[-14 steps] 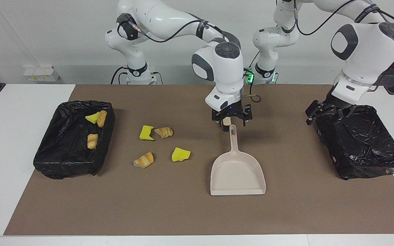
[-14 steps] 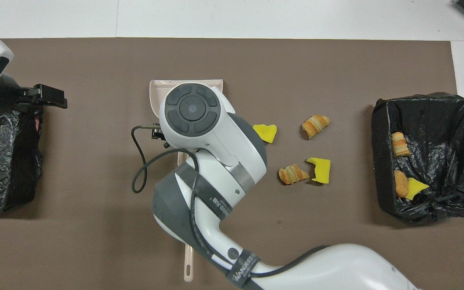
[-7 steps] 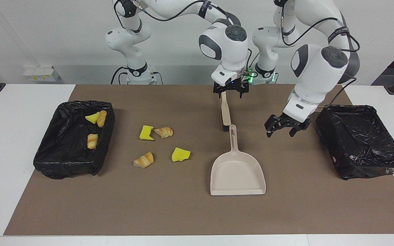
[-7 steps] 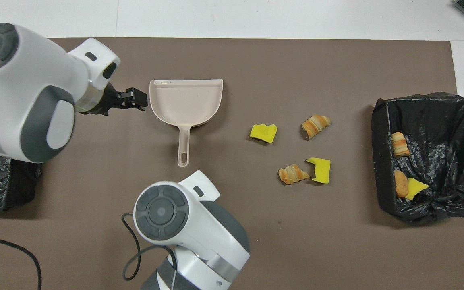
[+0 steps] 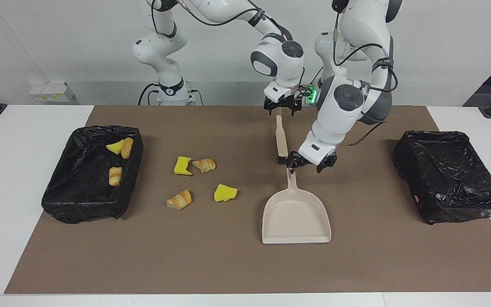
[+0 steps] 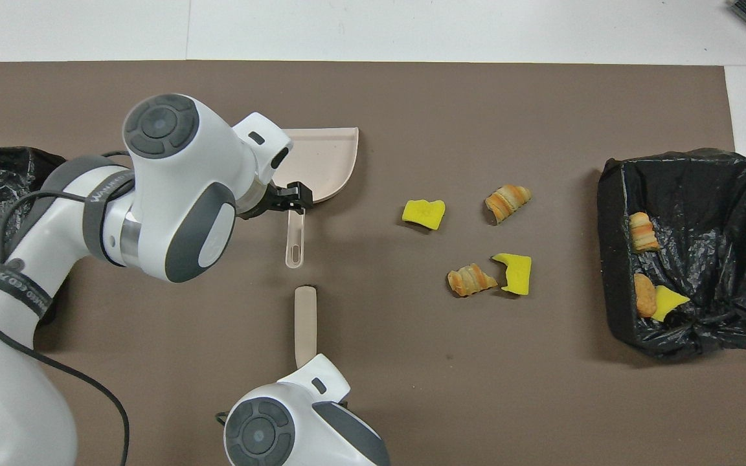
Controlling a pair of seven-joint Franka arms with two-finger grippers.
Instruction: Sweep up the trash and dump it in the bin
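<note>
My left gripper should move toward the handle's middle (image 6: 294,233) before it closes on the handle. My fingertips are above the pan's near edge (image 6: 322,194), so they would miss the handle's middle if I closed now.
Several trash (image 5: 225,193) chunks, yellow bits and bread pieces, lie on the brown mat (image 5: 211,260) beside a black-lined bin (image 5: 84,200) at the right arm's end; three more lie inside it. The beige dustpan (image 5: 296,217) rests mid-mat, handle (image 6: 294,241) toward the robots. My left gripper (image 5: 309,167) hangs open well above that handle's root, where it meets the pan; in the overhead view the left gripper (image 6: 295,199) covers the root. A beige brush (image 5: 279,140) lies in line with the handle, nearer the robots. My right gripper (image 5: 281,110) stands open over the brush's near end.
A second black-lined bin (image 5: 450,179) sits at the left arm's end of the mat. White table (image 5: 24,128) borders the mat. A cable loops from the left arm's wrist.
My left arm swung from the bin at its end across to the dustpan handle. My right gripper drew back along the brush toward the robots, uncovering the brush.
</note>
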